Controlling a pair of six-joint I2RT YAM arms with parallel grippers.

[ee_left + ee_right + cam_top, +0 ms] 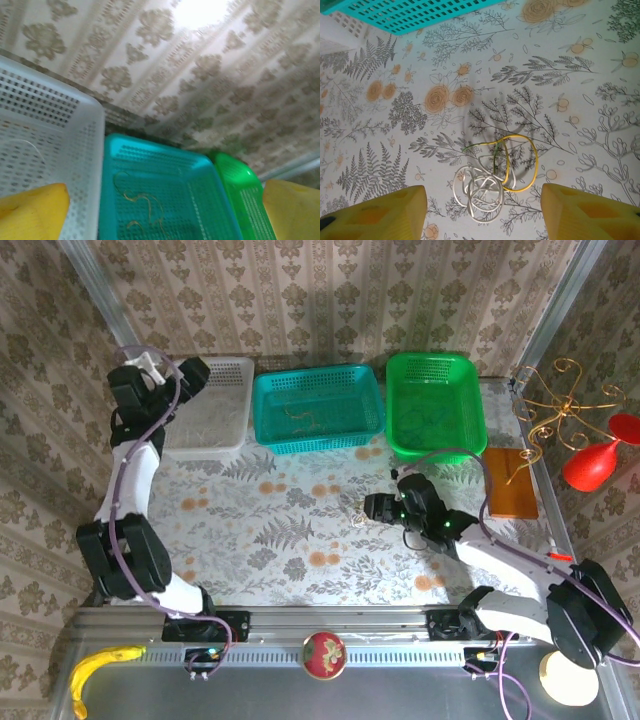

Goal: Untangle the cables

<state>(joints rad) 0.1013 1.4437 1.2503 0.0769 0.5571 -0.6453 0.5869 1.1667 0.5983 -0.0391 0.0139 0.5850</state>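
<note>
The clump has a whitish coil (483, 193) that my right gripper should grab next. That leaves the yellow loop (532, 165) free for my left gripper to untangle.
A small clump of cables (492, 180) lies on the floral tablecloth: a whitish coil (482, 195), a yellow loop (532, 165) and a thin green strand (480, 146) run together. My right gripper (482, 192) hangs over the clump (357, 511), open, with a yellow finger (380, 215) on either side and neither touching it. My left gripper (196, 374) is open over the white basket (215, 410), with nothing between its fingers (32, 215). A yellow-orange cord (142, 202) lies in the teal basket (165, 155). A faint whitish cord (30, 150) lies in the white basket.
White, teal (318, 408) and green (436, 400) baskets line the back edge. A wooden board (513, 483), a gold wire stand (560, 405) and a red object (595, 462) sit at the right. A banana (100, 665) and a red ball (324, 653) rest on the front rail.
</note>
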